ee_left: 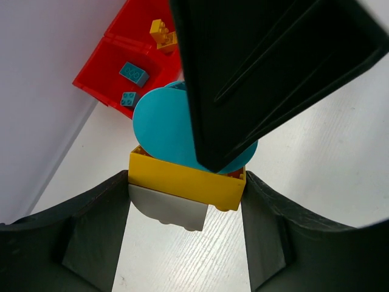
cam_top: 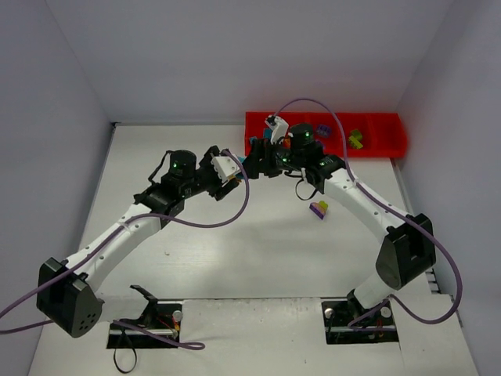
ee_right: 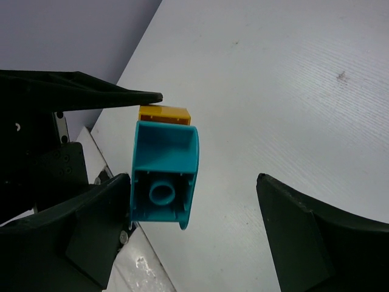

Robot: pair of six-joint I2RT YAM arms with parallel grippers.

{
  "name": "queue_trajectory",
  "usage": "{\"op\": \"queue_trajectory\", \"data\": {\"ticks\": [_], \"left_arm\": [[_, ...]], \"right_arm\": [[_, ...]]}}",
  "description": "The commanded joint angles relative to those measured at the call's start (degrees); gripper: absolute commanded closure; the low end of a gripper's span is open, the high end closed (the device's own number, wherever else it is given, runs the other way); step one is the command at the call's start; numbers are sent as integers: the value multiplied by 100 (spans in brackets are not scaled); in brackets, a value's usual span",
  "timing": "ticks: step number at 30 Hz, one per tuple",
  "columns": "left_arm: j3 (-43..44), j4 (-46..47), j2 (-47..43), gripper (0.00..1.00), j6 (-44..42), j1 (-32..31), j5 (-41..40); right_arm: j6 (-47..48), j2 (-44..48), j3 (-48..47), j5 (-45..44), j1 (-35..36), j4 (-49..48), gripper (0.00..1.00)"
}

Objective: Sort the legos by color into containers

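The right gripper's fingers reach up on both sides of the teal brick, level with its middle. The right gripper would hold the teal brick if it closed now, so it should close.
My left gripper [ee_left: 185, 182] is shut on a yellow brick [ee_left: 182, 179] with a rounded teal brick [ee_left: 164, 131] stuck to it, held above the table. In the right wrist view the teal brick [ee_right: 164, 176] shows its hollow underside, with the yellow brick [ee_right: 164, 114] behind it. My right gripper [ee_right: 191, 182] is open around the teal brick, which lies against one finger [ee_right: 100, 213]; the other finger stands well clear. Both grippers, left [cam_top: 243, 162] and right [cam_top: 264, 157], meet just before the red tray [cam_top: 383, 129]. A purple-and-yellow stack [cam_top: 318, 209] lies on the table.
The tray's left compartments [ee_left: 97, 79] hold two teal bricks [ee_left: 134, 73] and yellow bricks [ee_left: 161, 33]. An olive-green brick [cam_top: 356, 139] and a purple one [cam_top: 321, 129] lie in compartments further right. Walls close in the table at the back and sides.
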State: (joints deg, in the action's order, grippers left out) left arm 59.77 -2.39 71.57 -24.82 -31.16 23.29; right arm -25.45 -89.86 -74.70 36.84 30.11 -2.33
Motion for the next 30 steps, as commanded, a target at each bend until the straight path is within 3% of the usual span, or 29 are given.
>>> {"op": "queue_trajectory", "data": {"ticks": [1,3,6,7,9,10,13,18,21,30], "left_arm": [[35,424,-240,78,91,-110,-96],[0,389,-240,78,82,-119,-114],[-79,389,-231,78,100,-136,-149],[-114,389,-188,79,135,-136,-219],[-184,389,-135,84,214,-136,-333],[-220,389,-65,86,240,-128,-369],[-290,380,84,91,424,-119,-492],[-404,362,278,96,715,-57,-685],[-492,467,323,96,1075,66,-781],[-528,1187,-195,99,3402,215,-1457]], "right_arm": [[-74,13,-247,-45,153,-461,20],[-74,22,-230,-124,188,-488,27],[-4,48,-230,-221,206,-506,45],[14,92,-212,-265,206,-506,59],[101,145,-186,-413,197,-506,74],[137,188,-177,-449,197,-488,88],[304,241,-186,-599,162,-400,100],[523,285,-300,-678,-154,-277,100],[769,111,-414,-1063,-374,-216,93],[1639,-1653,-1775,-2760,-690,-356,97]]}}
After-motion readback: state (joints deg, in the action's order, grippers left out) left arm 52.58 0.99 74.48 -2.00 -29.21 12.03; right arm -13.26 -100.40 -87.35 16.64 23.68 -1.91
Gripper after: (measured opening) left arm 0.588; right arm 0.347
